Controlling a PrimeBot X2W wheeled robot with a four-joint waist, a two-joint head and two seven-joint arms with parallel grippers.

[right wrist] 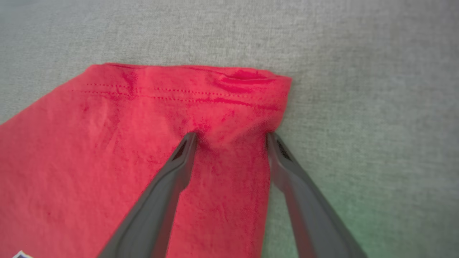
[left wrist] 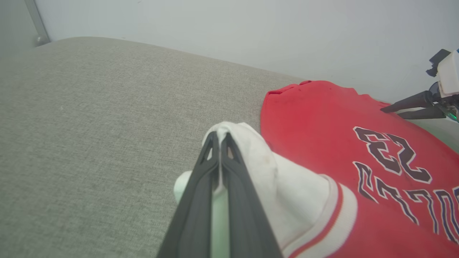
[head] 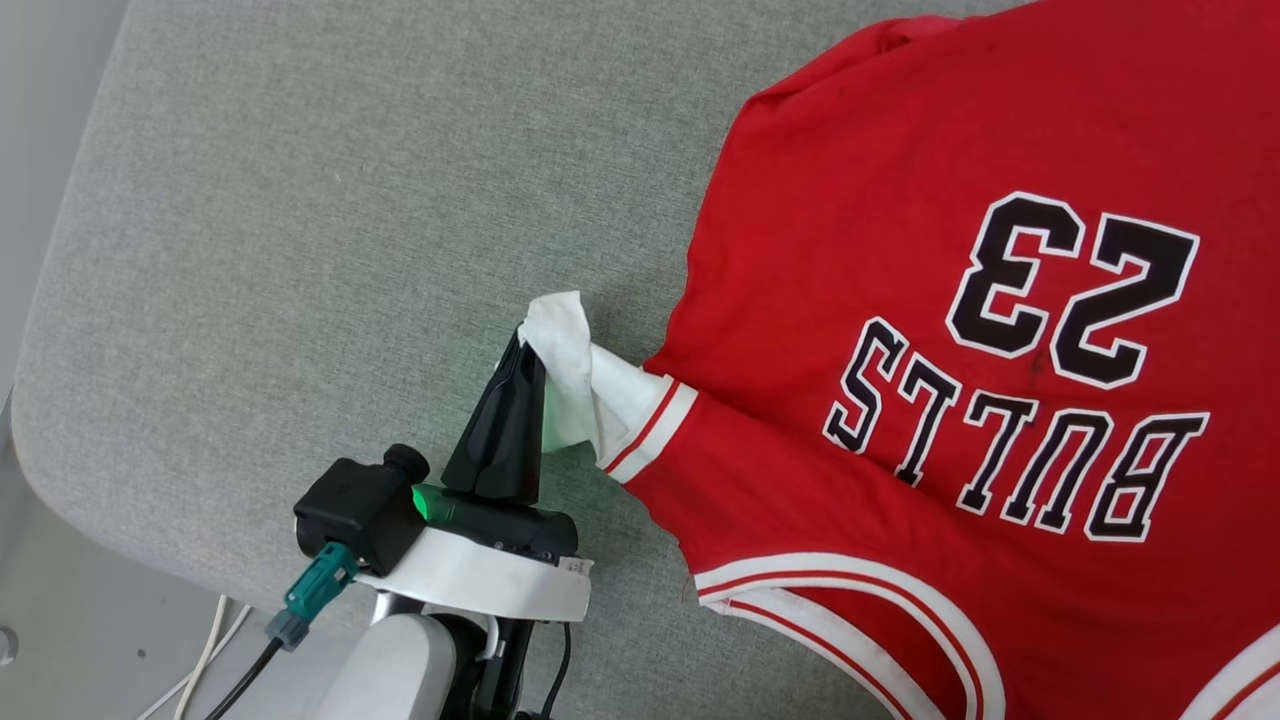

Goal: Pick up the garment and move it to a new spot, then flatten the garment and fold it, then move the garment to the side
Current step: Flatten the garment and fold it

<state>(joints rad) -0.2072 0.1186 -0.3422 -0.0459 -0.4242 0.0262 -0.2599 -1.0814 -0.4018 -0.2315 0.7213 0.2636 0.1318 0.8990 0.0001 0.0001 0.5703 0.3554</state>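
Note:
My right gripper picks up the red garment by its stitched hem corner (right wrist: 271, 92) next, to turn the garment over and spread it out.
The red garment (head: 900, 330) lies spread on the grey cushion, its black "BULLS 23" print upside down toward me. My left gripper (head: 520, 345) is shut on the white sleeve (head: 585, 385), lifting it a little off the cushion; the left wrist view shows that gripper (left wrist: 219, 137) pinching the sleeve (left wrist: 287, 186). In the right wrist view my right gripper (right wrist: 231, 138) stands open over the garment's hem corner (right wrist: 229, 104), one fingertip pressing the red fabric, the other at its edge. The left wrist view also catches the right gripper's fingers (left wrist: 408, 102) at the far right.
The grey fabric cushion (head: 330, 250) spreads wide to the left of the garment, with its rounded edge at the lower left. Cables (head: 215, 650) hang beside my left arm over the pale floor. A white wall (left wrist: 229, 32) rises behind the cushion.

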